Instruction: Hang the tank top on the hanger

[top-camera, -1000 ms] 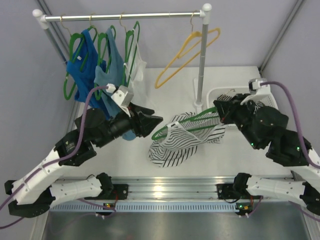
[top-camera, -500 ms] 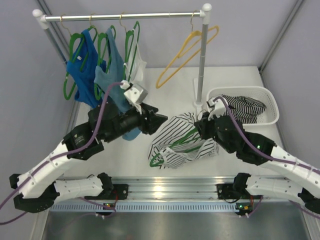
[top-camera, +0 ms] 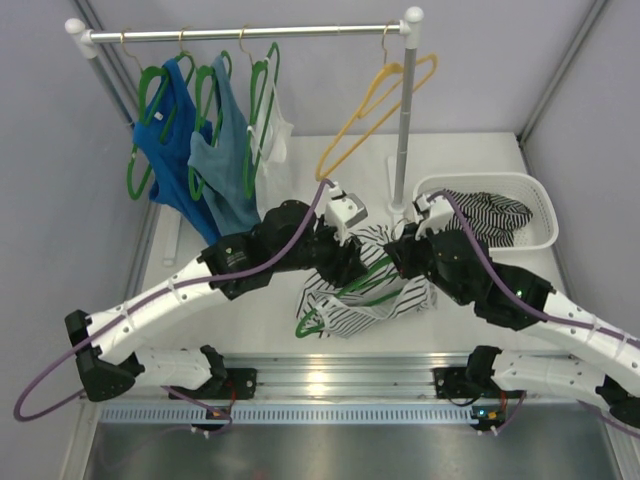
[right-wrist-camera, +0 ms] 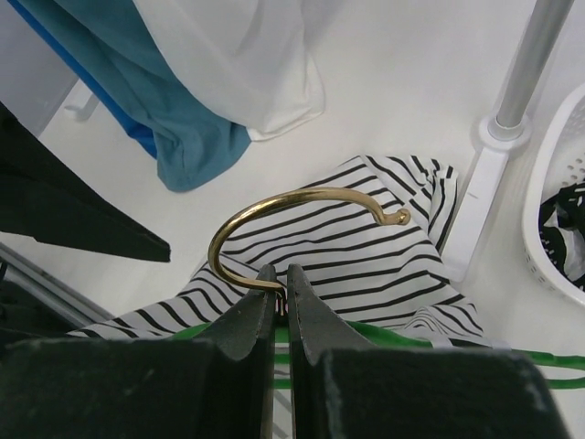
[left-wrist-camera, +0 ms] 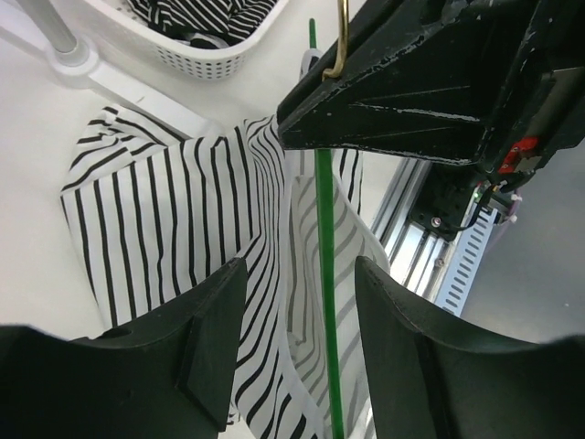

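My left gripper's fingers are still above the hanger's bar and closing now would miss it, so it is too early to close; the left gripper moves down first.
The tank top (top-camera: 345, 322), white with thin black stripes, lies crumpled on the table at centre. The green hanger (top-camera: 322, 318) is partly threaded into it and tilted. My right gripper (top-camera: 392, 258) is shut on the hanger at the base of its brass hook (right-wrist-camera: 274, 206), as the right wrist view (right-wrist-camera: 281, 272) shows, with the tank top (right-wrist-camera: 366, 238) just below. My left gripper (top-camera: 355, 265) is open above the tank top (left-wrist-camera: 164, 210). In the left wrist view (left-wrist-camera: 297, 274) the hanger's green bar (left-wrist-camera: 324, 238) runs between its fingers without touching them.
A clothes rack (top-camera: 240, 33) at the back holds green hangers with blue (top-camera: 165, 130), teal (top-camera: 225, 160) and white tops, and an empty yellow hanger (top-camera: 375, 105). Its right post (top-camera: 403, 130) stands beside a white basket (top-camera: 540, 205) holding a dark striped garment.
My left arm has swung right, from beside the hung tops to over the tank top. My right gripper first moved left and down with the hanger, then stayed.
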Available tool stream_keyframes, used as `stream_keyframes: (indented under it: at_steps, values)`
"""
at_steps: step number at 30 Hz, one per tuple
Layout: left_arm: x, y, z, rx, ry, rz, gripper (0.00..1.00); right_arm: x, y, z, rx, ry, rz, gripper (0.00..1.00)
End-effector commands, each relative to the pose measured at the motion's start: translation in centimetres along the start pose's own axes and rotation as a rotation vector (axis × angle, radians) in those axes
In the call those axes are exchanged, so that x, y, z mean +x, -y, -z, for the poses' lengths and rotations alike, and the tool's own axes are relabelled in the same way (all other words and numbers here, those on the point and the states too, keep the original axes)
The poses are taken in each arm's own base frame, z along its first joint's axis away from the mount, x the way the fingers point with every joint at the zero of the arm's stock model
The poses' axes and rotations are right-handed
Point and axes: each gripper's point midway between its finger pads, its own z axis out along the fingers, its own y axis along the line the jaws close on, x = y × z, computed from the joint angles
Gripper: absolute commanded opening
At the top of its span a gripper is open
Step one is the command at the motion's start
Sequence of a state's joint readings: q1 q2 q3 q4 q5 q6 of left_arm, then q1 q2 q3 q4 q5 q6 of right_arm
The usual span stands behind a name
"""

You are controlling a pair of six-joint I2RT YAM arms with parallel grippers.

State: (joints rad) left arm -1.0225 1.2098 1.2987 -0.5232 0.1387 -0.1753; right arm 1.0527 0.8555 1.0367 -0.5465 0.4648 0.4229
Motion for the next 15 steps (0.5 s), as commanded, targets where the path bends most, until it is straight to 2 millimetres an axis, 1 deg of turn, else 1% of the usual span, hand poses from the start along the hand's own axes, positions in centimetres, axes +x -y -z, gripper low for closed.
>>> stream_keyframes:
  at_steps: [1,3,5,6,8,11,15]
  values:
    - [-1.1,1.2,-0.8,0.075,0.04,-0.028,0.56,-4.1,-1.3,0.6,-0.039,0.1,-0.067,0.0]
    - [-0.3,0.8,-1.6,0.066,0.012,-0.028,0.56,-4.4,-1.5,0.5,-0.042,0.1,-0.065,0.0]
    - [0.0,0.8,-2.2,0.073,0.008,-0.022,0.55,-4.4,-1.6,0.3,-0.042,0.097,-0.059,0.0]
    - [0.4,0.9,-2.5,0.078,-0.001,-0.018,0.55,-4.7,-1.8,0.4,-0.047,0.101,-0.063,0.0]
    - [0.3,0.9,-2.8,0.08,0.012,-0.015,0.55,-4.7,-1.9,0.2,-0.047,0.097,-0.057,0.0]
    - [0.8,0.7,-3.2,0.074,0.012,-0.012,0.54,-4.7,-2.0,0.0,-0.049,0.093,-0.053,0.0]
    - [1.7,0.5,-3.6,0.071,-0.002,-0.007,0.45,-4.9,-2.2,-0.1,-0.052,0.093,-0.05,0.0]
